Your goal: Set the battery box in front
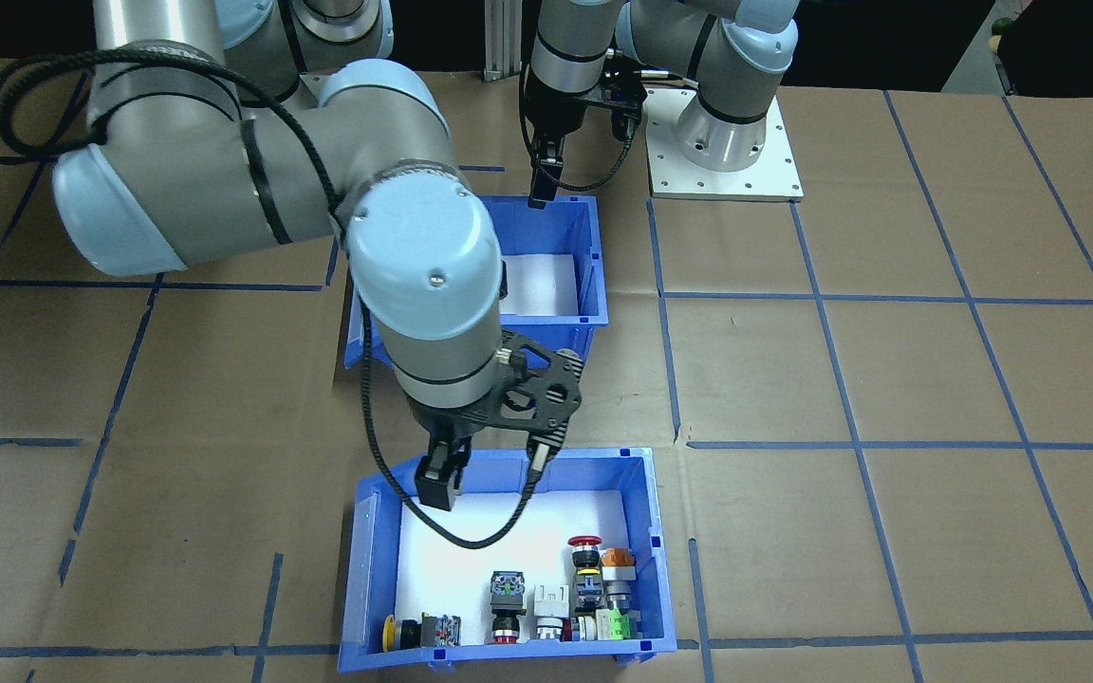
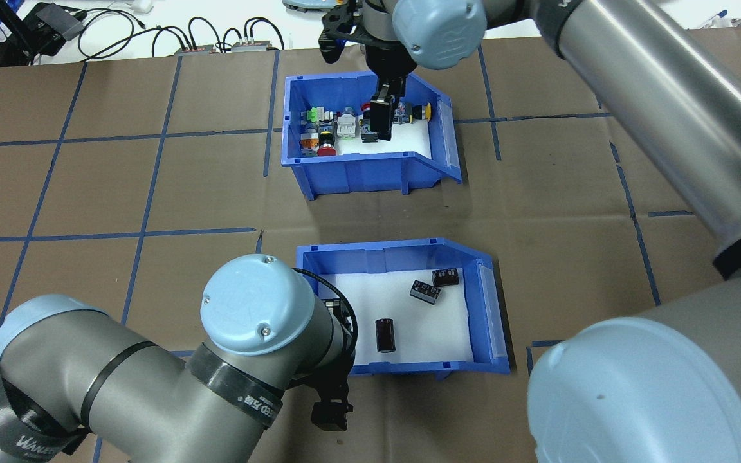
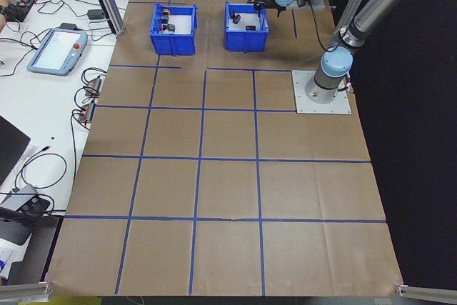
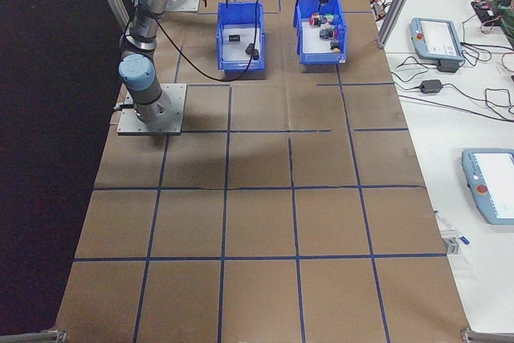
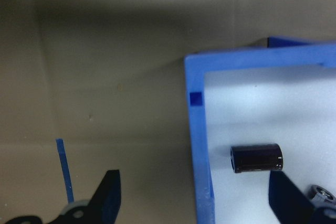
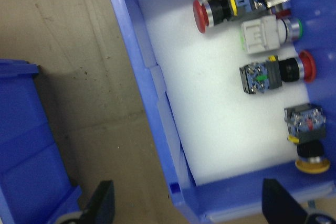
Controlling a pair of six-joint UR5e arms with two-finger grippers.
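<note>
The battery box (image 1: 543, 273) needs the front empty, so my right gripper should next grab the switch bin's side opposite the switches.
The battery box (image 2: 402, 247) is the blue bin nearer the robot, with a white foam floor and three dark cylinders (image 2: 384, 334). My left gripper (image 2: 332, 404) is open at its near wall. In the left wrist view the left gripper (image 5: 198, 195) straddles that wall (image 5: 202, 156), one finger outside and one inside near a cylinder (image 5: 256, 158). The second blue bin (image 2: 357, 173), holding colourful push-button switches (image 2: 327, 132), stands farther out. My right gripper (image 2: 380, 122) is open over it. The right wrist view shows the right gripper (image 6: 191, 203) astride that bin's wall (image 6: 157, 108).
Brown cardboard with a blue tape grid covers the table. The left arm's white mounting plate (image 1: 725, 142) lies beside the battery box (image 1: 594, 247). Cables and boxes (image 2: 216, 45) sit past the far edge. Teach pendants (image 4: 438, 38) lie on a side table.
</note>
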